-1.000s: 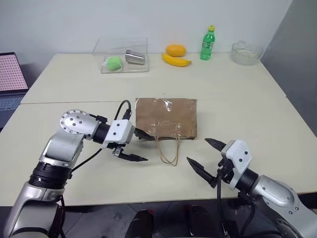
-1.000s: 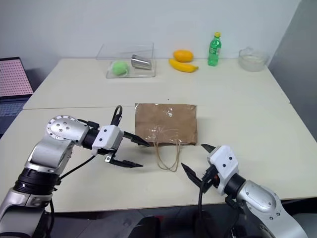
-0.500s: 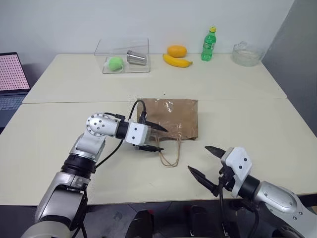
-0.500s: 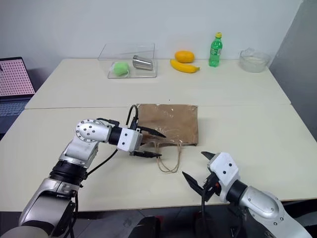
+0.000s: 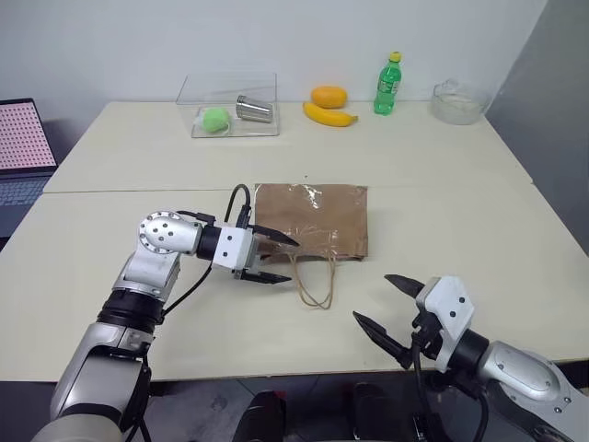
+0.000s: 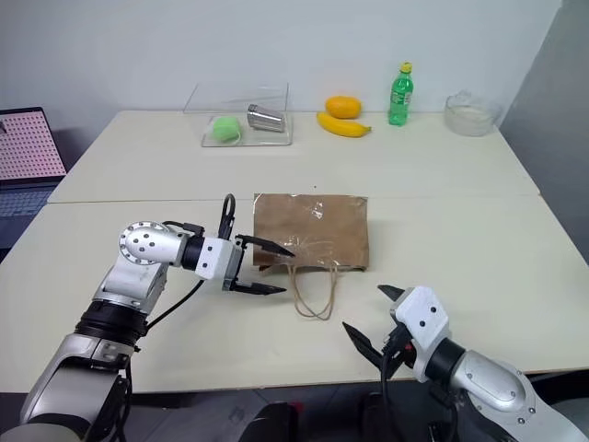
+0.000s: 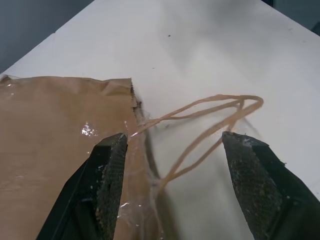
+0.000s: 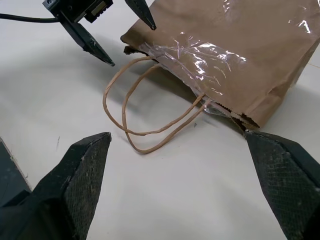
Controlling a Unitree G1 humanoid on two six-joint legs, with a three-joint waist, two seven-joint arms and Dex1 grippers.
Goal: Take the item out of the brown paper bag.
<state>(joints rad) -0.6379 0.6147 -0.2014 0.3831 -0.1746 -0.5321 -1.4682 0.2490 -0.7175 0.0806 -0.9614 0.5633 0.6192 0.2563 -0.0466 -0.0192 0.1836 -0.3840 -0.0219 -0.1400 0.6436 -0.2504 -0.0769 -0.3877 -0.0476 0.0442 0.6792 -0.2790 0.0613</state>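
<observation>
The left gripper grabs the bag by its upper loop handle [image 5: 297, 279] next, as the handle arches off the table while the bag's paper body [image 5: 317, 216] lies flat.
The brown paper bag [image 5: 311, 219] lies flat at the middle of the table, mouth toward me, its loop handles [image 5: 314, 284] spread on the tabletop. The item is hidden; no part of it shows at the mouth. My left gripper [image 5: 294, 261] is open at the left corner of the mouth, one finger over the paper edge and the other just above the table beside the handles [image 7: 210, 114]. The bag [image 7: 50, 130] lies right in front of it. My right gripper [image 5: 371, 296] hovers open near the table's front edge, apart from the bag [image 8: 235, 55] and its handles [image 8: 145, 115].
At the far edge stand a clear box [image 5: 230, 106] with a green ball and a metal cup, a mango [image 5: 327, 95], a banana [image 5: 329, 113], a green soda bottle [image 5: 387, 83] and a glass bowl [image 5: 457, 99]. A laptop [image 5: 20, 147] sits off the left side.
My left gripper has come in from the left to the bag's mouth and rolled, so its fingers now straddle the left corner. The right gripper has drawn back slightly toward the table's front edge.
</observation>
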